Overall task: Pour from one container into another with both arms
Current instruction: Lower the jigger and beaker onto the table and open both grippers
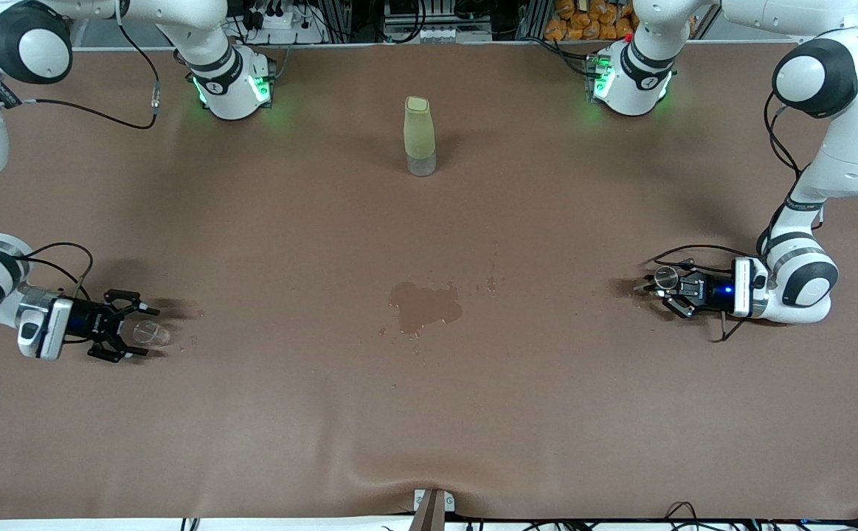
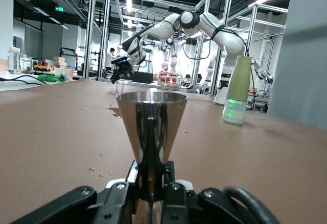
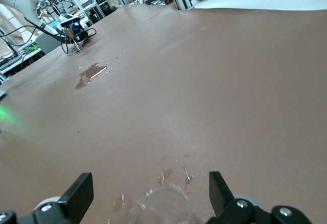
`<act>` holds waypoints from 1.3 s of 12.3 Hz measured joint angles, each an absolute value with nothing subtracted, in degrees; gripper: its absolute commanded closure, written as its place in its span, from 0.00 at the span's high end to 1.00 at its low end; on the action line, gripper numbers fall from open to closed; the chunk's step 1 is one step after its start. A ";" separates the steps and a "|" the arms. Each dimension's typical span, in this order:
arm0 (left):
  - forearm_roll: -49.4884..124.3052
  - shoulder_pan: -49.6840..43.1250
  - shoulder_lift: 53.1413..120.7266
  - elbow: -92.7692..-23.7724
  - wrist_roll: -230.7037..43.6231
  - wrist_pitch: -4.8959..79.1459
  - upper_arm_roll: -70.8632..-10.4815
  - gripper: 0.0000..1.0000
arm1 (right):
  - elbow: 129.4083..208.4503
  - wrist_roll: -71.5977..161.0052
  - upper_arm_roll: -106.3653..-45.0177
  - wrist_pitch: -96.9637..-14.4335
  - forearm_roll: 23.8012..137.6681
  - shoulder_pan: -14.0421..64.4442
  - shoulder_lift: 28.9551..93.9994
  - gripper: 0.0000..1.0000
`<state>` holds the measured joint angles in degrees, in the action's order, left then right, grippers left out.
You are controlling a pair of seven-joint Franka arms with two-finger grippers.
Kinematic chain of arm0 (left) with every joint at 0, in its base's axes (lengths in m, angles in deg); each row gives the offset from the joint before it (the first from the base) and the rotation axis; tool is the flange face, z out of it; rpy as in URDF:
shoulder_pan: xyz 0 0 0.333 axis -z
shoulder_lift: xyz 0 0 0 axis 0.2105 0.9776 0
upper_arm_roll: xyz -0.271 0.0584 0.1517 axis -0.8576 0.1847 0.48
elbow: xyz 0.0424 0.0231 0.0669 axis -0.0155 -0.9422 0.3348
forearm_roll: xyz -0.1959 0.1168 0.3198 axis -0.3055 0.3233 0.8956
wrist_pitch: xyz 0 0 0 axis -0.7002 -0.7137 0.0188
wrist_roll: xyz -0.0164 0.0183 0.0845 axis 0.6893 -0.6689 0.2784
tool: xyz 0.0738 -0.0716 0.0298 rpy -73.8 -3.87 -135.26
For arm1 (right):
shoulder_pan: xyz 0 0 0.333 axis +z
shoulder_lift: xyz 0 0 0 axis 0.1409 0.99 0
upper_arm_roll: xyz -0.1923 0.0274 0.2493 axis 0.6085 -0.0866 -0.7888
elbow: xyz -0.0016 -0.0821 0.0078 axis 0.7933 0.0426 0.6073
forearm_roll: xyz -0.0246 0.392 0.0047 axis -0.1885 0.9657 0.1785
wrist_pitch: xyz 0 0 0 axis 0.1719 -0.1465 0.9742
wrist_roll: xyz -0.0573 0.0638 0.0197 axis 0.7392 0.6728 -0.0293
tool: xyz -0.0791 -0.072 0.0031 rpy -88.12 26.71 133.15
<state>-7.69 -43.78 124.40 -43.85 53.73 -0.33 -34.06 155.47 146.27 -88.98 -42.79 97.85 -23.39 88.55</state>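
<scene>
My left gripper is ready to open: the jigger (image 1: 666, 276) (image 2: 152, 122) is low on the tabletop, so the jigger would stay standing.
The tiny clear glass cup (image 1: 154, 334) stands on the brown table at the right arm's end. My right gripper (image 1: 139, 330) is open around it, and neither black finger touches the glass. In the right wrist view the cup (image 3: 161, 206) shows between the spread fingers (image 3: 76, 196) of the right gripper (image 3: 148, 193). At the left arm's end my left gripper (image 1: 663, 286) is low at the table, shut on the silvery jigger (image 1: 666, 276). In the left wrist view the jigger (image 2: 152, 122) stands upright, and the left gripper (image 2: 152, 185) clamps its narrow waist.
A tall pale-green bottle (image 1: 420, 136) stands mid-table, farther from the front camera. A wet spill (image 1: 425, 306) darkens the cloth in the middle, with small drops (image 1: 491, 282) beside it. More drops (image 3: 173, 177) lie by the cup. A fold (image 1: 429, 479) wrinkles the cloth's near edge.
</scene>
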 measured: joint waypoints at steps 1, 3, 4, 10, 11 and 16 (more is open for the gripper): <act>-7.69 -43.81 124.40 -43.85 54.29 -0.38 -34.01 0.99 | 155.23 144.06 -89.37 -42.70 97.27 -23.36 87.63 1.00; -7.68 -43.79 124.47 -43.85 54.95 -0.25 -33.71 1.00 | 154.49 139.91 -90.15 -42.61 96.56 -22.73 86.23 1.00; -7.68 -43.79 124.47 -43.84 54.96 -0.22 -33.58 1.00 | 153.88 137.68 -90.33 -42.59 96.46 -21.85 85.62 1.00; -7.57 -43.71 124.46 -42.00 51.01 -0.21 -31.04 1.00 | 151.76 120.22 -90.34 -44.45 93.53 -13.34 80.07 1.00; -6.85 -43.84 124.44 -40.34 48.62 -0.54 -29.40 1.00 | 151.68 116.93 -90.37 -45.38 92.13 -12.21 78.60 1.00; -2.22 -44.18 123.53 -34.17 32.33 -2.32 -23.71 1.00 | 151.65 99.18 -90.35 -45.81 83.58 -6.98 70.92 1.00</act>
<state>-2.22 -44.18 123.53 -34.17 32.33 -2.32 -23.71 151.65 99.18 -90.35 -45.81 83.58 -6.98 70.92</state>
